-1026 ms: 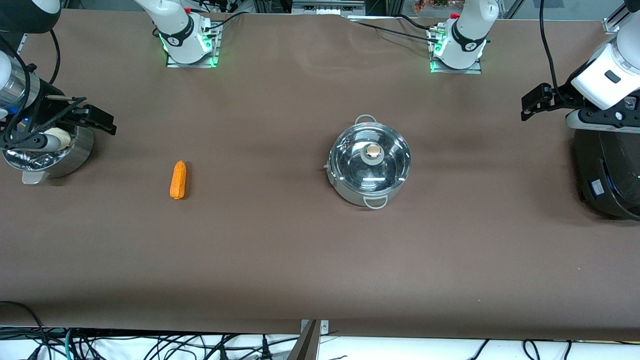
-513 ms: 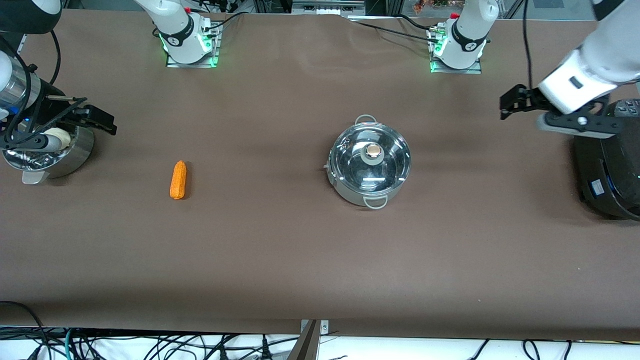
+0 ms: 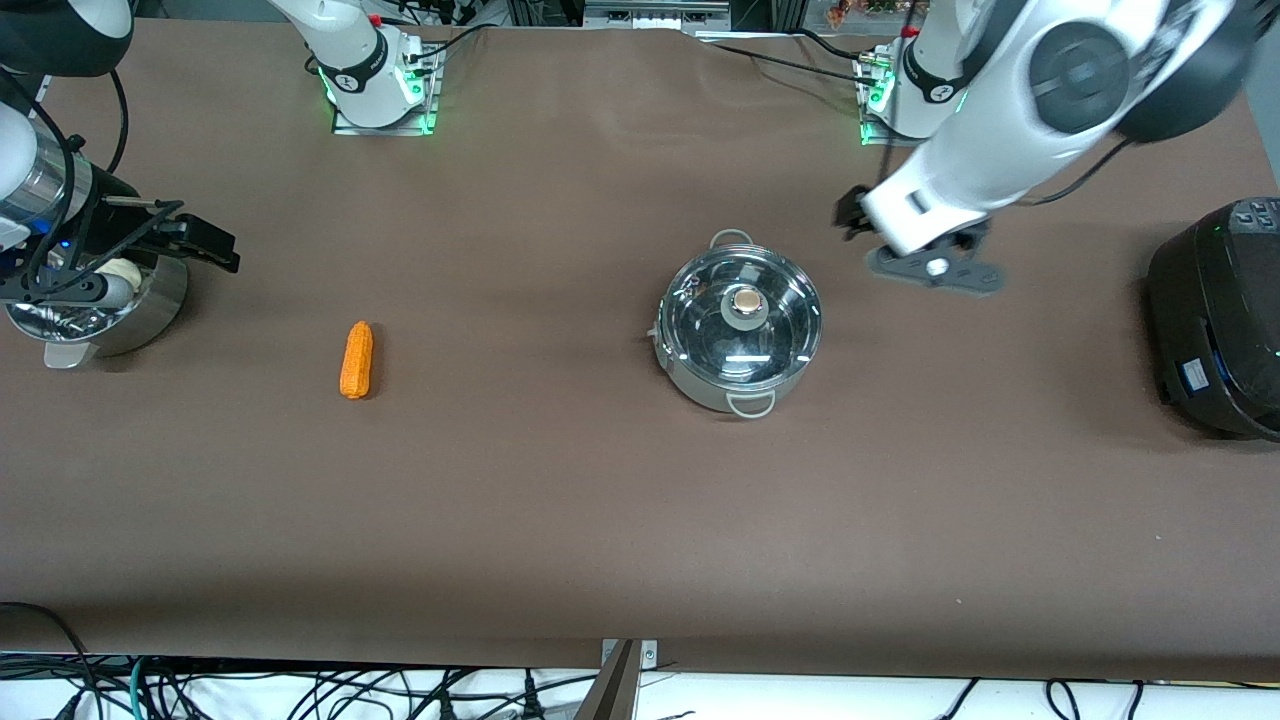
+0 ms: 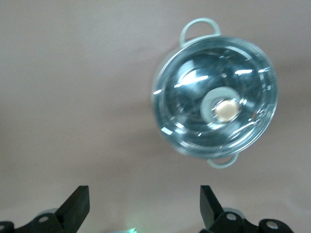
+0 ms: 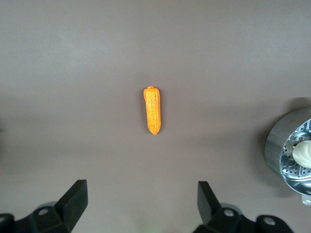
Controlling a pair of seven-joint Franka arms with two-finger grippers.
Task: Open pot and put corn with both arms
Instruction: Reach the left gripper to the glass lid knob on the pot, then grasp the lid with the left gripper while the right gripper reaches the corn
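Note:
Next, my left gripper picks up the glass lid by its round knob [image 3: 747,301] to open the steel pot for the corn [image 3: 356,359].
The steel pot [image 3: 740,340] stands mid-table with its glass lid [image 3: 745,318] on, and it also shows in the left wrist view [image 4: 216,104]. The orange corn [image 3: 356,359] lies flat on the table toward the right arm's end, apart from everything, and the right wrist view shows the corn [image 5: 153,110] too. My left gripper [image 3: 856,216] hangs open over bare table beside the pot, on the side toward the left arm's base; it holds nothing [image 4: 145,204]. My right gripper [image 3: 205,243] is open and empty [image 5: 142,199], over the table by the steamer pot.
A steel steamer pot [image 3: 100,310] with a white bun [image 3: 118,272] stands at the right arm's end of the table. A black cooker [image 3: 1215,320] stands at the left arm's end. The brown table [image 3: 600,520] is bare nearer the front camera.
The left arm has swung from over the black cooker toward the pot, and its gripper now hangs beside it. The right arm has barely shifted. Both grippers stay open.

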